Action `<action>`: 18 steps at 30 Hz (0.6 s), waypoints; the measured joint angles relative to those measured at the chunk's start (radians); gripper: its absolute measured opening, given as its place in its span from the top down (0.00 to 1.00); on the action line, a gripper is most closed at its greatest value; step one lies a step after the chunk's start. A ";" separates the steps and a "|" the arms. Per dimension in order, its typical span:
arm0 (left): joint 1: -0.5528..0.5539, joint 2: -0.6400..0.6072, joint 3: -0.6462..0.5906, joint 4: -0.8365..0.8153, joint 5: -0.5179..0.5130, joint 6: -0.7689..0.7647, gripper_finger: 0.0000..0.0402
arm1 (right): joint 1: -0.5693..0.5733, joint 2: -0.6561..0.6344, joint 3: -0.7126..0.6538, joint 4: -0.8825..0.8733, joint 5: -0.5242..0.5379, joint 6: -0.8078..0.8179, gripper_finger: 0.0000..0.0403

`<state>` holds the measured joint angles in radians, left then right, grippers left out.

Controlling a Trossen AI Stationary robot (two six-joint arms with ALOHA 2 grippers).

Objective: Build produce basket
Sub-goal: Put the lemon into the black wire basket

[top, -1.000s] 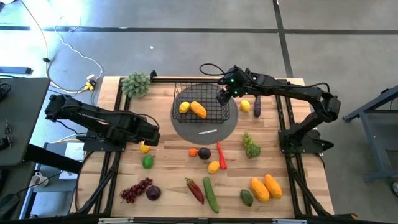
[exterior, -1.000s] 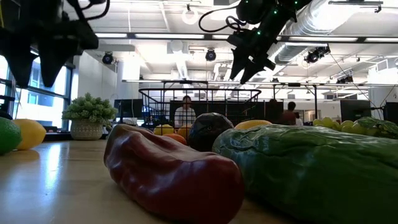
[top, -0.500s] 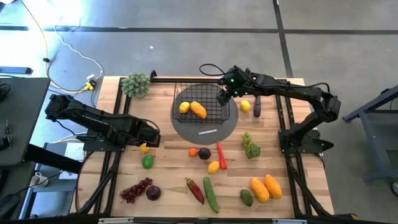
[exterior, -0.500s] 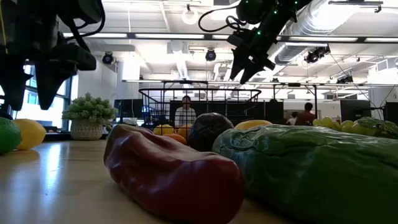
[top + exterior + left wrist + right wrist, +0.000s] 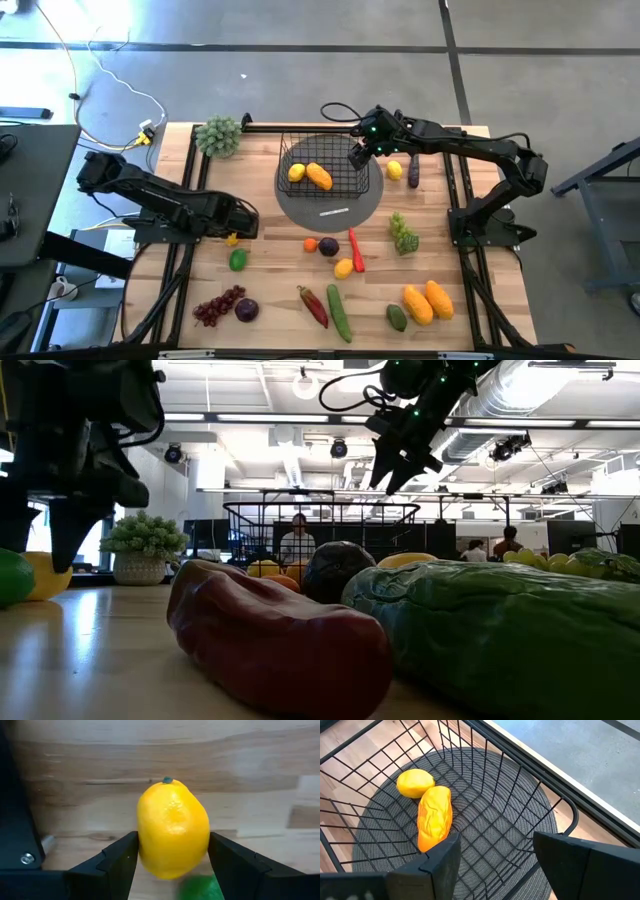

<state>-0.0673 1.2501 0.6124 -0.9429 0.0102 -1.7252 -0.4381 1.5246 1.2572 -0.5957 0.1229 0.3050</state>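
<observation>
My left gripper should close on the yellow lemon now. My fingers are level with the lemon's sides in the left wrist view, so they would hold the lemon if I closed now.
A yellow lemon point(image 5: 172, 827) lies on the wooden table at the left, beside a green fruit point(image 5: 237, 260). My left gripper point(image 5: 234, 230) points straight down over the lemon and is open, one finger on either side of it. I see no grip. The black wire basket point(image 5: 290, 145) stands on a grey round disc point(image 5: 330, 208) and holds a lemon point(image 5: 415, 783) and an orange mango point(image 5: 434, 817). My right gripper point(image 5: 495, 855) hangs open above the basket's far right corner with nothing between its fingers.
A pale green leafy bunch point(image 5: 218, 135) stands at the far left corner. Loose produce lies across the table's near half: purple grapes point(image 5: 218, 305), a red chilli point(image 5: 313, 305), a cucumber point(image 5: 339, 312), mangoes point(image 5: 428, 300) and green grapes point(image 5: 403, 233). People show in the room beyond.
My left gripper has come straight down over the lemon on the table, its fingers now low on either side of it. The gap between the fingers looks the same. The lemon has stayed where it was.
</observation>
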 joint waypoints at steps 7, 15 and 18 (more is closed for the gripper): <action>0.001 0.081 0.001 0.000 0.004 0.023 0.48 | 0.000 0.000 0.000 0.000 -0.004 0.000 0.43; 0.024 0.069 0.000 -0.002 0.013 0.017 0.65 | 0.000 0.000 0.000 0.000 -0.005 -0.005 0.43; 0.048 0.053 0.017 -0.003 0.008 0.029 0.65 | 0.000 0.000 0.000 0.000 -0.005 -0.023 0.43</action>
<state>-0.0191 1.3027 0.6290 -0.9455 0.0182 -1.6958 -0.4377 1.5246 1.2572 -0.5957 0.1177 0.2825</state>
